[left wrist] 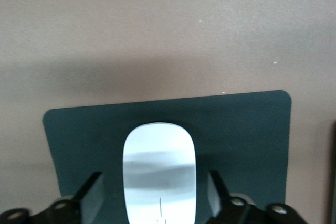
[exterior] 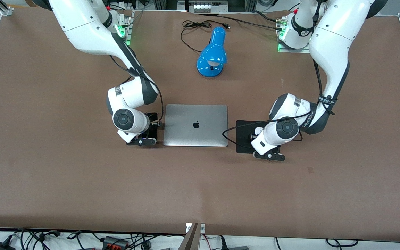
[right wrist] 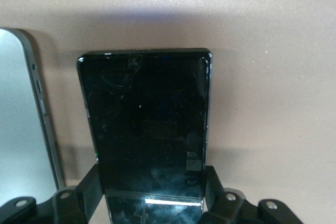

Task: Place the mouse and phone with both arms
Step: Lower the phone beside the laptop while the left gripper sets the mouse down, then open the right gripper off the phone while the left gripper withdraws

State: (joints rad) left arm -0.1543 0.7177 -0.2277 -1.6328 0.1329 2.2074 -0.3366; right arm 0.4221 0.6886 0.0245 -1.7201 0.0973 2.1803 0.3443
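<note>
The robot's right gripper needs to let go, because the phone rests low on the tabletop beside the laptop and would lie flat.
The white mouse lies on the black mouse pad, beside the laptop toward the left arm's end of the table. My left gripper is low over the pad. It is open, one finger on each side of the mouse with a gap on both sides. My left hand hides the mouse in the front view. The black phone sits between my right gripper's fingers, which press its long edges. The phone is low beside the laptop's edge. My right hand mostly hides it in the front view.
A closed silver laptop lies between the two grippers; its edge shows in the right wrist view. A blue desk lamp with a black cable lies farther from the front camera than the laptop.
</note>
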